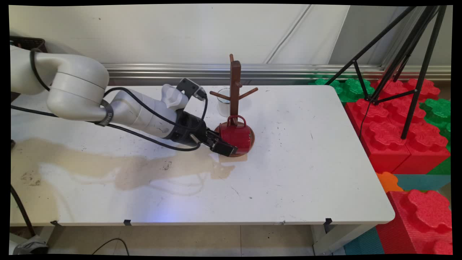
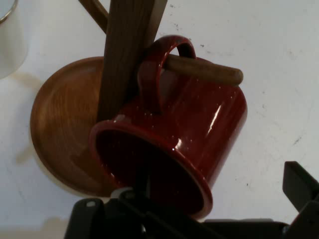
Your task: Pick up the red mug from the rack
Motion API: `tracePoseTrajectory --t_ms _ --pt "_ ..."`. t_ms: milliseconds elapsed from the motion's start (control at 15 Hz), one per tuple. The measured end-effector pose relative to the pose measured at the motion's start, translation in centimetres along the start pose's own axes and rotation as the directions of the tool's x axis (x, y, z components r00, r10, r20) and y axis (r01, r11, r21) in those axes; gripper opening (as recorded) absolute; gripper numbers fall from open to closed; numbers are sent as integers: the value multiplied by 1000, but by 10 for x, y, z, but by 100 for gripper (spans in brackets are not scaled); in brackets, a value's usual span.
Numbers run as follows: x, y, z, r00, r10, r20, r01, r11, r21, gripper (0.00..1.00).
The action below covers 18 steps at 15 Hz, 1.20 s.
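Observation:
The gripper grabs the mug by its rim (image 2: 200, 187) next, so the red mug's handle stays free to slip off the wooden peg (image 2: 214, 71).
A red enamel mug (image 1: 236, 136) (image 2: 194, 134) hangs tilted by its handle on a low peg (image 2: 209, 71) of the brown wooden mug tree (image 1: 235, 90) (image 2: 124, 55), its mouth facing my hand. The tree's round base (image 2: 60, 124) lies under the mug. My gripper (image 1: 221, 143) (image 2: 222, 184) is open at the mug's rim. One finger reaches into the mug's mouth; the other finger (image 2: 300, 184) stands outside the wall, apart from it.
A white mug (image 1: 223, 102) (image 2: 9, 37) stands just behind the tree. The arm's brownish shadow (image 1: 108, 166) spreads across the table's left half. A black tripod (image 1: 400, 54) and red and green foam blocks (image 1: 393, 133) stand beyond the table's right edge.

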Motion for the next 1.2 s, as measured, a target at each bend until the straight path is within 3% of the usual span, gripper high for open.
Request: tracePoseTrajectory --t_ms 867,933,1200 --pt "-5 2 20 999 -17 -33 16 999 -35 100" --pt "-5 3 21 999 -16 -35 15 999 -38 0" --pt "-6 3 20 999 -13 -42 11 999 -47 0"
